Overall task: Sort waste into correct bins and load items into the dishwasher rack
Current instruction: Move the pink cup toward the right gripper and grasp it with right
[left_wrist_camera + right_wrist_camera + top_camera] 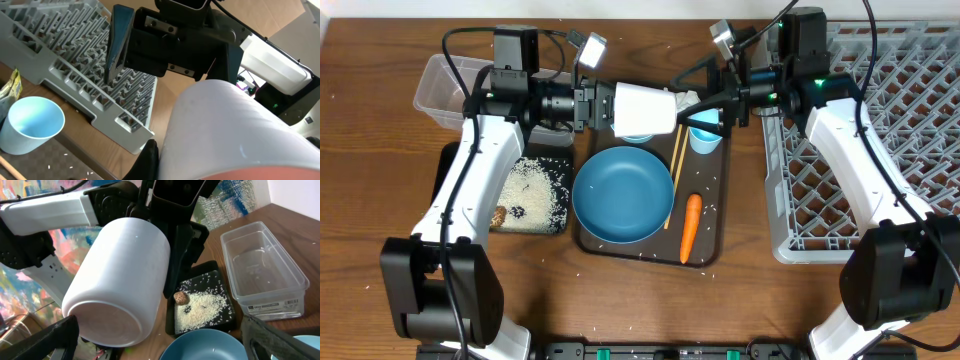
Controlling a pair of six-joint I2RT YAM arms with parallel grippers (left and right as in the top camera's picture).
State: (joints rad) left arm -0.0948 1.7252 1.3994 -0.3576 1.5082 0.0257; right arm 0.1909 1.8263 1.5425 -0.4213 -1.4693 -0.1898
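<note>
My right gripper should first move about 4 cm to the left and about 2 cm back toward my base, and only then close on the pale pink cup, because the cup's bottom (671,112) (106,325) is off-centre and beyond my fingers.
My left gripper (607,106) is shut on the pale pink cup (648,108) and holds it on its side above the back of the brown serving tray (712,225). The cup fills the lower right of the left wrist view (235,135). Its base faces my right gripper (698,100), which is open just right of it. In the right wrist view the cup (120,280) hangs near the left finger of the spread jaws (160,347). The large blue dish (623,193), chopsticks (674,175), carrot (689,226) and light-blue cup (703,138) lie on the tray. A yellow-green wrapper (12,87) lies beside the light-blue cup (32,125).
The black tray (556,215) holds rice (535,190) and a brown lump (499,215). The clear tub (450,90) stands empty at the back left. The grey rack (880,150) fills the right side. The small light-blue bowl (638,136) sits under the held cup.
</note>
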